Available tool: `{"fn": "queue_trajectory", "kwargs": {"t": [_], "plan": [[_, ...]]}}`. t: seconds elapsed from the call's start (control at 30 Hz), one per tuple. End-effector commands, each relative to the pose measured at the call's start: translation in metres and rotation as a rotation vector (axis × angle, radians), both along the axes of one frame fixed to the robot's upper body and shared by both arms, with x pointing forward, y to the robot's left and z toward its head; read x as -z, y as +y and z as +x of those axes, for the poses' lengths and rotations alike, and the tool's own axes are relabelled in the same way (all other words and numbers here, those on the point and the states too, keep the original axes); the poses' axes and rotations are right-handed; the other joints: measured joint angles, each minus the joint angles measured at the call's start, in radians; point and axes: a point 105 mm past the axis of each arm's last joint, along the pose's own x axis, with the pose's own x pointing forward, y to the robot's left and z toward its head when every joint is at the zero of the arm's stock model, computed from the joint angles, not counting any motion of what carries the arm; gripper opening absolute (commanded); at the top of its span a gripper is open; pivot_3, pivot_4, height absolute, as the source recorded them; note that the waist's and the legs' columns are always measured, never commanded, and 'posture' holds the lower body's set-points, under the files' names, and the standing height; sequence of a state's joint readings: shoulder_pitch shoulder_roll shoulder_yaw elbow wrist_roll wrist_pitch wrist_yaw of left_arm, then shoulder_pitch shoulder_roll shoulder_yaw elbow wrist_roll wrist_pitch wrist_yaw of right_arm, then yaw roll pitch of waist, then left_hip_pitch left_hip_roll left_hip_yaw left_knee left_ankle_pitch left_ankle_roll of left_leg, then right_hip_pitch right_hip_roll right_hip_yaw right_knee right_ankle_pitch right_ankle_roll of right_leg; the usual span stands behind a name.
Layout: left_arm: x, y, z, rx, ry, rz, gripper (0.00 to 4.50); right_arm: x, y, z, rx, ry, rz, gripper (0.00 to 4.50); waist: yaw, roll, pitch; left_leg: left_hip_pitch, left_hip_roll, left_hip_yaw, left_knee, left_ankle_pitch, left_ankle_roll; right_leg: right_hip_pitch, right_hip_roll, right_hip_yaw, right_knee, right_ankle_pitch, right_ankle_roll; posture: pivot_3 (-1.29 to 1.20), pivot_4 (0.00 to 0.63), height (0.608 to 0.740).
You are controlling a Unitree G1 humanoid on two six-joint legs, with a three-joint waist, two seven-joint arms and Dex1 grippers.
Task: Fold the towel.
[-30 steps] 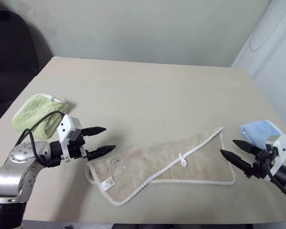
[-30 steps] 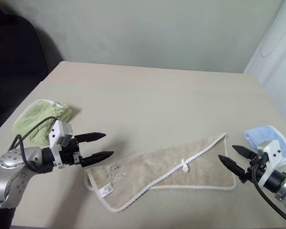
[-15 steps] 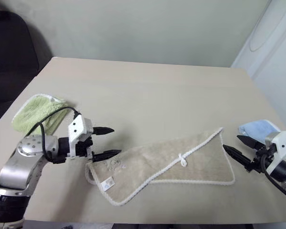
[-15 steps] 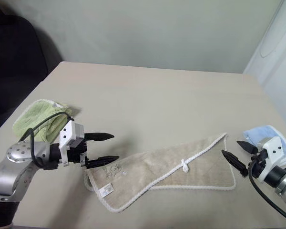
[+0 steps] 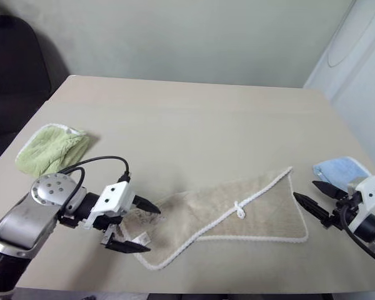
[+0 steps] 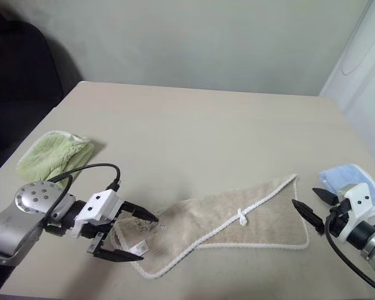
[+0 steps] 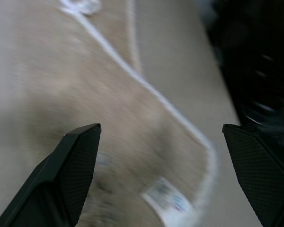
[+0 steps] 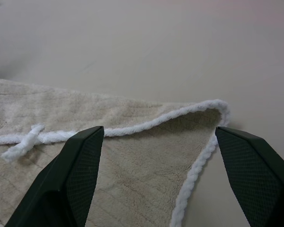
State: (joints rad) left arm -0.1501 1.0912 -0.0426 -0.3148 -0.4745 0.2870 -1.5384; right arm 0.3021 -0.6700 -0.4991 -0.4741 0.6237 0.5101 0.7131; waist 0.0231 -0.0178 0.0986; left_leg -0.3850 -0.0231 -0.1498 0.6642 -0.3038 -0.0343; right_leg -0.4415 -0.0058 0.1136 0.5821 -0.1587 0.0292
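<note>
I need to pinch the towel next with my left gripper, by its white corded corner beside the label. The towel lies flat and slack.
The beige towel (image 5: 237,209) lies half folded near the table's front edge, with white corded edging and a small white loop (image 5: 239,209) on top. Its white label (image 5: 142,238) and dark embroidery sit at the left corner. My left gripper (image 5: 154,230) is open and angled down over that corner, one finger on each side of the label; in the left wrist view the label (image 7: 165,201) lies between the fingers. My right gripper (image 5: 304,190) is open, just off the towel's right edge, facing the right corner (image 8: 217,106). Neither holds anything.
A light green terry cloth (image 5: 50,149) lies bunched at the table's left edge. A small light blue cloth (image 5: 340,169) sits at the right edge, behind my right gripper. The tan table (image 5: 194,125) stretches back towards the wall.
My left gripper has swung down and back toward the table's front, turning so its open fingers now bracket the towel's left corner. My right gripper has stayed in place.
</note>
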Motion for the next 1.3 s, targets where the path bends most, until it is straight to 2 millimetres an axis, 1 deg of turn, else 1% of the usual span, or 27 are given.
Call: {"fn": "queue_trajectory", "kwargs": {"t": [0.03,0.17,0.23,0.33,0.47,0.67,0.77,0.87,0.97,1.03,1.07,1.17,1.2,1.3], "plan": [[0.009,-0.007,-0.012,0.154,-0.042,0.054,4.47,-0.013,0.000,-0.003,0.020,-0.059,-0.023,3.97,0.000,0.001,-0.001,0.000,0.000,0.000,0.000,0.000,0.000,0.000,-0.001,0.000,0.000,0.000,0.000,0.00,0.150,0.740],[0.015,-0.011,-0.022,0.209,-0.018,0.061,4.47,-0.011,0.000,-0.008,0.031,-0.051,-0.016,3.97,0.000,0.000,-0.001,-0.001,0.000,0.000,0.000,-0.001,0.001,0.000,-0.001,0.000,0.000,-0.002,0.003,0.00,0.150,0.740],[0.020,-0.012,-0.026,0.241,-0.038,0.080,4.47,-0.010,0.001,-0.010,0.036,-0.047,-0.014,3.97,0.000,0.000,-0.002,-0.002,0.000,0.000,0.000,-0.001,0.001,-0.002,-0.001,0.000,0.000,-0.002,0.003,0.00,0.150,0.740],[0.032,-0.013,-0.028,0.257,-0.062,0.113,4.47,-0.009,0.003,-0.013,0.040,-0.042,-0.007,3.97,-0.001,0.002,-0.003,-0.002,0.000,0.000,0.000,-0.001,0.000,-0.002,-0.001,0.000,0.000,-0.002,0.004,0.00,0.150,0.740],[0.039,-0.013,-0.033,0.270,-0.036,0.131,4.47,-0.008,0.006,-0.015,0.043,-0.037,-0.003,3.97,-0.001,0.002,-0.003,-0.004,0.001,0.000,0.000,-0.001,0.000,-0.004,-0.001,0.000,0.000,-0.003,0.004,0.00,0.150,0.740],[0.054,-0.012,-0.032,0.276,-0.045,0.175,4.47,-0.009,0.006,-0.017,0.051,-0.034,-0.002,3.97,-0.001,0.002,-0.003,-0.004,0.001,0.000,0.000,-0.002,0.001,-0.007,-0.001,0.000,0.000,-0.003,0.004,0.00,0.150,0.740],[0.066,-0.008,-0.026,0.254,-0.072,0.219,4.47,-0.011,0.006,-0.018,0.055,-0.041,0.001,3.97,-0.001,0.003,-0.005,-0.006,0.001,0.000,0.000,-0.002,0.001,-0.007,-0.001,0.000,0.000,-0.002,0.004,0.00,0.150,0.740],[0.074,-0.006,-0.017,0.231,-0.117,0.234,4.47,-0.011,0.006,-0.018,0.059,-0.041,0.000,3.97,0.001,0.007,-0.009,-0.004,0.000,0.000,0.000,-0.002,0.001,-0.009,-0.002,0.001,0.000,-0.002,0.003,0.00,0.150,0.740],[0.078,-0.005,-0.011,0.207,-0.135,0.235,3.83,-0.012,0.006,-0.017,0.061,-0.044,0.001,3.97,0.004,0.011,-0.010,-0.005,0.000,0.000,0.000,-0.003,0.002,-0.008,-0.004,0.001,0.000,-0.003,0.005,0.00,0.150,0.740],[0.078,-0.005,-0.011,0.194,-0.128,0.221,3.16,-0.012,0.006,-0.017,0.059,-0.044,0.002,3.97,0.003,0.013,-0.011,-0.005,0.000,0.000,0.000,-0.003,0.002,-0.008,-0.004,0.001,0.000,-0.004,0.006,0.00,0.150,0.740],[0.077,-0.004,-0.011,0.187,-0.120,0.213,2.76,-0.011,0.007,-0.017,0.058,-0.044,0.003,3.97,0.002,0.013,-0.012,-0.006,0.000,0.000,0.000,-0.003,0.002,-0.008,-0.004,0.001,0.000,-0.004,0.006,0.00,0.150,0.740],[0.072,-0.005,-0.011,0.166,-0.109,0.196,1.78,-0.010,0.007,-0.016,0.054,-0.043,0.006,3.97,-0.001,0.014,-0.015,-0.008,0.000,0.001,0.000,-0.003,0.002,-0.007,-0.004,0.001,0.001,-0.004,0.006,0.00,0.150,0.740],[0.070,-0.005,-0.012,0.159,-0.102,0.191,1.48,-0.010,0.008,-0.015,0.051,-0.044,0.007,3.97,-0.002,0.013,-0.015,-0.008,0.000,0.001,0.000,-0.003,0.002,-0.008,-0.004,0.001,0.002,-0.004,0.006,0.00,0.150,0.740],[0.066,-0.004,-0.013,0.148,-0.080,0.175,0.37,-0.010,0.010,-0.012,0.042,-0.047,0.009,3.97,-0.008,0.010,-0.017,-0.007,0.000,0.001,0.000,-0.004,0.001,-0.008,-0.003,0.001,0.008,-0.004,0.006,0.00,0.150,0.740]]}}
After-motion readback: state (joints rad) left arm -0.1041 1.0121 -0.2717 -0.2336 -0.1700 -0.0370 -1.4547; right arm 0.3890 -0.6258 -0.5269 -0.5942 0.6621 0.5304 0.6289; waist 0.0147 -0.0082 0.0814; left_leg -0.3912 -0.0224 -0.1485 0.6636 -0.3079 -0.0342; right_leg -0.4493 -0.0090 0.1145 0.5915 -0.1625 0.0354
